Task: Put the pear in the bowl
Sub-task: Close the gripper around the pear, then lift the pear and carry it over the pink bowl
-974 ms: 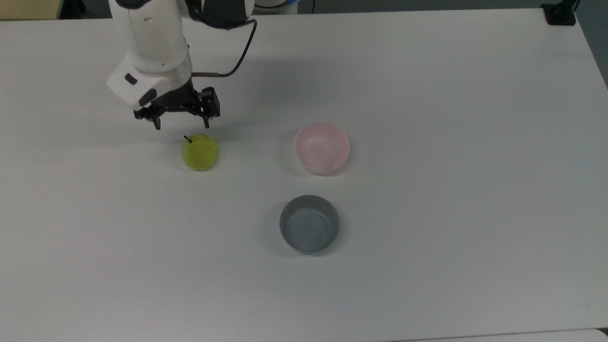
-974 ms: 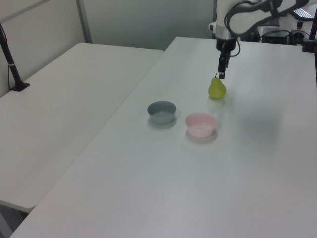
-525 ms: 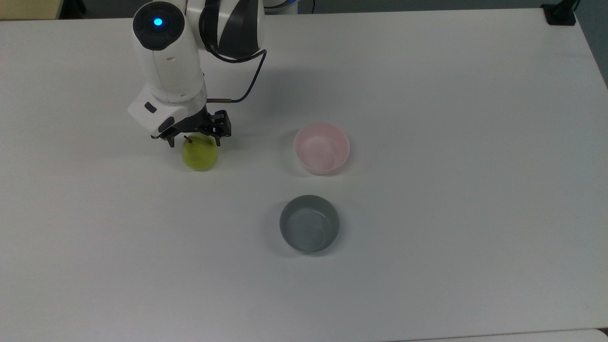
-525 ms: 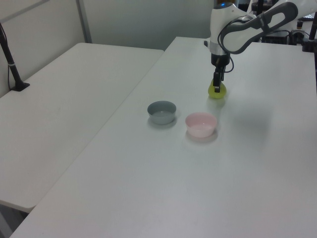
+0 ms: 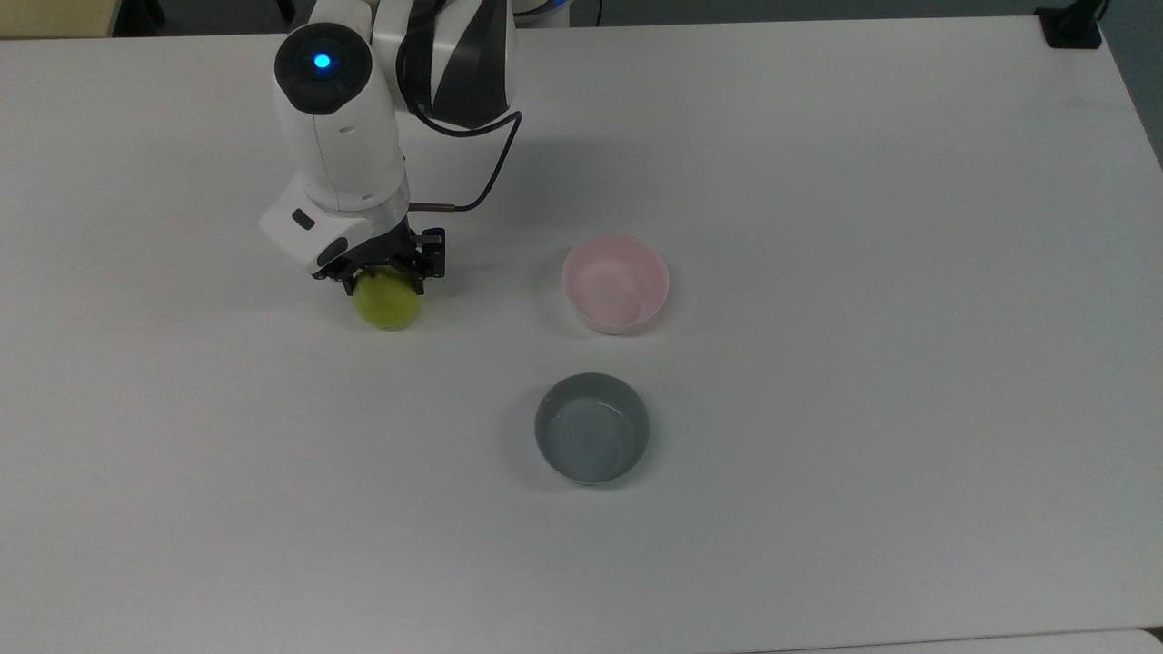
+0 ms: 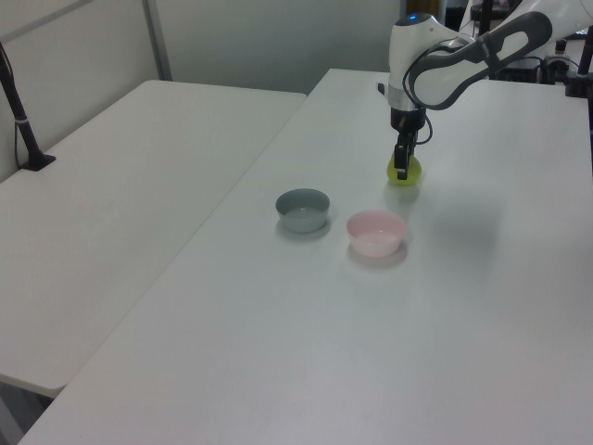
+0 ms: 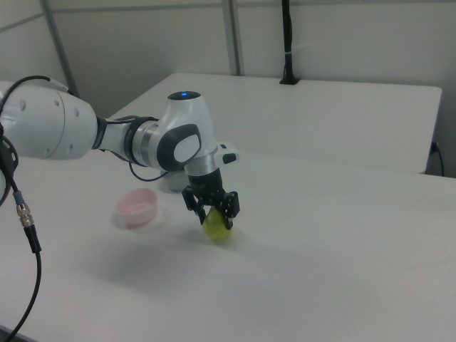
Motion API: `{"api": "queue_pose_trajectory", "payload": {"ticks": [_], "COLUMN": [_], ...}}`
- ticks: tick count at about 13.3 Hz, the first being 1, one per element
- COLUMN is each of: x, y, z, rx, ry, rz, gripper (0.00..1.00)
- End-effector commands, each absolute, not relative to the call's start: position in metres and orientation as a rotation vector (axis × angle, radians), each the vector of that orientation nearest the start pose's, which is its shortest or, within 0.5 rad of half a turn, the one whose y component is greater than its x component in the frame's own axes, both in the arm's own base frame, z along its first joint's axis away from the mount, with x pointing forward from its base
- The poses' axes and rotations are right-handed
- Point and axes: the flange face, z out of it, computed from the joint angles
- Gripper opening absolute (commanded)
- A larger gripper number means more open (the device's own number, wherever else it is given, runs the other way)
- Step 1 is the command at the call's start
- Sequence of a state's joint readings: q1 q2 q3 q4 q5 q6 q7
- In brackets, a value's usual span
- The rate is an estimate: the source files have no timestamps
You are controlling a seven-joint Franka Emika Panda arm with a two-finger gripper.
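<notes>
My gripper grabs the yellow-green pear by its rounded body (image 6: 412, 172) next, to place the pear in the pale pink bowl (image 6: 375, 245).
The yellow-green pear (image 5: 392, 310) rests on the white table (image 5: 818, 182), to the top view's left of the pale pink bowl (image 5: 569, 282). My gripper (image 5: 382, 283) has come down over the pear, and its black fingers have closed on either side of the fruit's upper half. The arm's hand hides the stem in the top view. In the left view the gripper (image 6: 402, 170) covers the pear (image 6: 410, 174) behind the pink bowl (image 6: 375, 245). In the right view the pear (image 7: 217, 230) sits between the fingers of the gripper (image 7: 216, 214), with the pink bowl (image 7: 135, 216) to its left. The bowl holds nothing.
A grey bowl (image 5: 542, 427) of like size stands nearer the top view's bottom edge, close to the pink one, and shows as the grey bowl (image 6: 303, 222) in the left view. A second white table (image 6: 120, 167) adjoins on the left view's left. A black clamp (image 5: 1072, 27) sits at the far corner.
The gripper came down from beside the pear's stem and its fingers closed on the fruit. The pear and both bowls stayed put.
</notes>
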State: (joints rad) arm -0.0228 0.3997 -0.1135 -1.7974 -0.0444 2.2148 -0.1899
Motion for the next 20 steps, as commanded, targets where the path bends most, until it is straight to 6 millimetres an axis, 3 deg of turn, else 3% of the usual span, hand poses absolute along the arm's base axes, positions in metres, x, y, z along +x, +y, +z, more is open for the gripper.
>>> {"api": "queue_pose_trajectory", "payload": {"ticks": [1,3,5,7,13,14,20], "x": [0.642,0.644,0.649,0.649,0.636,0.636,0.633], "y": [-0.082,-0.081,-0.082,-0.082,-0.079,-0.073,0.087], "z": [0.344,0.365,0.399,0.433,0.503,0.507,0.488], "rx": [-3.235,-3.236,-3.234,-3.232,-3.215,-3.212,-3.228], "ry": [-0.102,-0.005,0.085,0.095,0.116,0.104,0.043], "rz": [-0.054,-0.103,-0.055,-0.015,-0.020,-0.006,0.016], "gripper": [0.41,0.40,0.40,0.40,0.40,0.40,0.41]}}
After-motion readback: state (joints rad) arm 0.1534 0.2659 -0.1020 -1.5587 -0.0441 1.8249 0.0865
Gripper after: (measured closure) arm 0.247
